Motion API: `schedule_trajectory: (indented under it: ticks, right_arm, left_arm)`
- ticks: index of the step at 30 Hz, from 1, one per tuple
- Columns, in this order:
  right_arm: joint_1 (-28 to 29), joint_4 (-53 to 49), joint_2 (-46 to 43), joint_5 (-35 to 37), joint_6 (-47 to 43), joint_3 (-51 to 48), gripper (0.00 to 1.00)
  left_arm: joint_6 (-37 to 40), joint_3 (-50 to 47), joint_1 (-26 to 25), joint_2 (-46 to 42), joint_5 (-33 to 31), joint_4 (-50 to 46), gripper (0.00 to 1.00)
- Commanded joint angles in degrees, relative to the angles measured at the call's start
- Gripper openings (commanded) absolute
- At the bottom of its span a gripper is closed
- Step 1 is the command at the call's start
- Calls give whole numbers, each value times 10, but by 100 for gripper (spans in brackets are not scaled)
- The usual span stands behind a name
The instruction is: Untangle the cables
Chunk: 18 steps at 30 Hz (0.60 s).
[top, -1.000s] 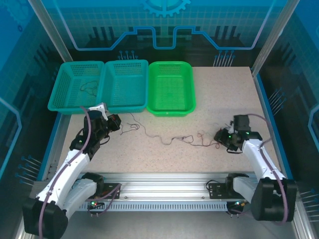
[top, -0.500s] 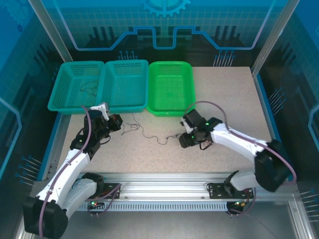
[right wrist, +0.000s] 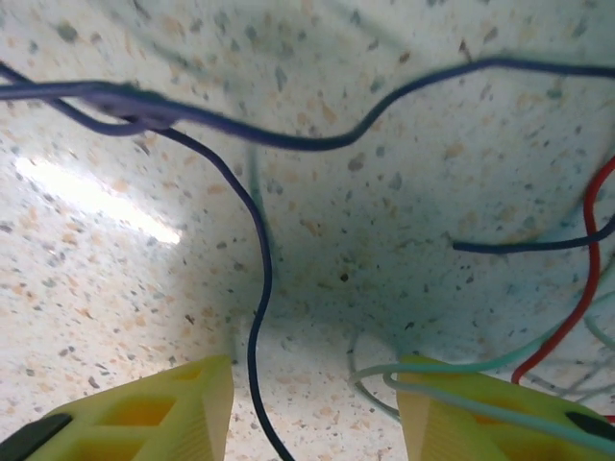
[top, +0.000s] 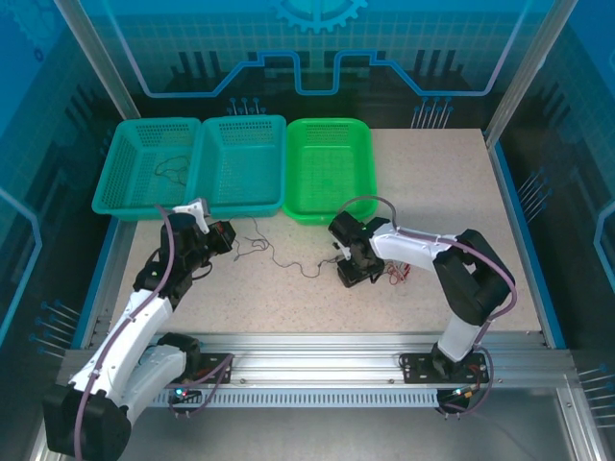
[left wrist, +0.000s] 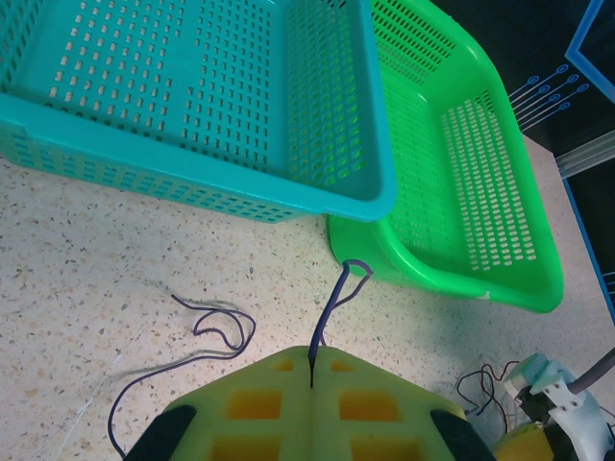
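I should next use my right gripper to grab the dark cable on the part of it clear of the crossing. Then I can pull the tangled cables apart.
The cables lie as thin strands across the table: a dark cable in the middle, and a red and dark tangle to its right. My left gripper is shut on the dark cable, which rises from the closed jaws towards the green basket. My right gripper is low over the table and open. A dark cable runs between its fingers, nearer the left one. Cream-white cables drape over the right finger, and a red cable curves at the right edge.
Three baskets line the back: a teal basket holding a dark cable, a second teal basket and a green basket. A loose dark loop lies right of my left gripper.
My right arm has swung from the table's right side to the centre and lowered over the cables. The tangle has bunched leftward. The left arm has not moved.
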Motion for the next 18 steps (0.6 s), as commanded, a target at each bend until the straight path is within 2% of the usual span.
schedule_trajectory:
  ticks: [1, 2, 5, 6, 9, 11, 14, 18]
  right_arm:
    - [9, -3, 12, 13, -12, 16, 40]
    - [9, -9, 19, 17, -10, 19, 33]
    - [10, -24, 30, 24, -5, 25, 4]
    - [9, -30, 24, 29, 2, 24, 0]
    - [-6, -34, -24, 59, 43, 0, 0]
    - [-45, -27, -68, 72, 83, -32, 0]
    - [-139, -2, -144, 53, 145, -99, 0]
    - [-299, 43, -250, 2, 198, -196, 0]
  left_arm:
    - [17, 10, 5, -8, -8, -8, 0]
    - [19, 12, 5, -8, -14, -12, 0]
    - [20, 26, 6, -14, -44, -43, 0]
    - [20, 32, 7, -18, -62, -58, 0]
    - [17, 52, 14, -34, -115, -104, 0]
    - [13, 60, 25, -44, -139, -125, 0]
    - [3, 61, 46, -59, -148, -140, 0]
    - [-12, 53, 65, -76, -143, -145, 0]
